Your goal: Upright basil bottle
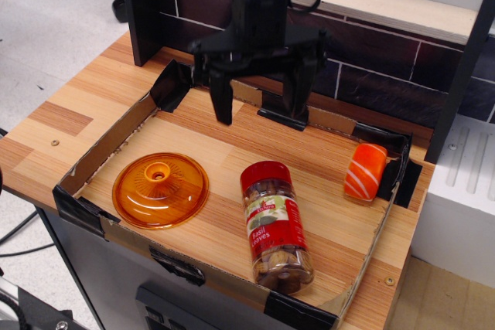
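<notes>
The basil bottle should stand upright with the bottle's base (285, 276) on the tray, so my gripper next needs to grip the bottle by its red cap (265, 175).
The basil bottle (274, 222) lies on its side in the cardboard tray (108, 147), red cap toward the back, base toward the front edge. Its red-green-white label faces up. My black gripper (260, 116) hangs open above the tray's back middle, its two fingers spread wide and pointing down. It is behind and above the bottle's cap and touches nothing.
An orange domed lid (160, 189) lies in the tray's left part. An orange-and-white striped sushi-like piece (365, 171) rests against the tray's right wall. A dark brick-pattern back wall (371, 67) and a black post (141, 5) stand behind the tray.
</notes>
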`<action>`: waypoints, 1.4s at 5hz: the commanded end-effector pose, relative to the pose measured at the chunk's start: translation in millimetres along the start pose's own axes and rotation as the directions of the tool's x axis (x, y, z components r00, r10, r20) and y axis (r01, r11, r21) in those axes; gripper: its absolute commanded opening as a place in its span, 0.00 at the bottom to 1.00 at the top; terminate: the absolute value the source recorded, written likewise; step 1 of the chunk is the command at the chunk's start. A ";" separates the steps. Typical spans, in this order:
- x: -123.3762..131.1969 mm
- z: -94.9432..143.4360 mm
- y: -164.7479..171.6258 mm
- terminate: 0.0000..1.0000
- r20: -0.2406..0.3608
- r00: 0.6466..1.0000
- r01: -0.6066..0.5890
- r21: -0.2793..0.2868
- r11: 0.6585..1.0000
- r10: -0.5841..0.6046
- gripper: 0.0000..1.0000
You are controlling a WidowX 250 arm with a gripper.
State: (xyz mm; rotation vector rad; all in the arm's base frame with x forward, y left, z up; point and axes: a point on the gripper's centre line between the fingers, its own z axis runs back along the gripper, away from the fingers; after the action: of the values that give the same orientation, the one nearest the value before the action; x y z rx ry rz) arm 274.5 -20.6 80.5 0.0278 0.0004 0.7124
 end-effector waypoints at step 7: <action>-9.7 -46.2 -9.2 0.00 0.051 0.999 0.013 0.007 1.000 -0.013 1.00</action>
State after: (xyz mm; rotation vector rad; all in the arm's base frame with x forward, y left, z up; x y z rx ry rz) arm 270.9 -33.2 27.1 0.0599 -0.0283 0.6948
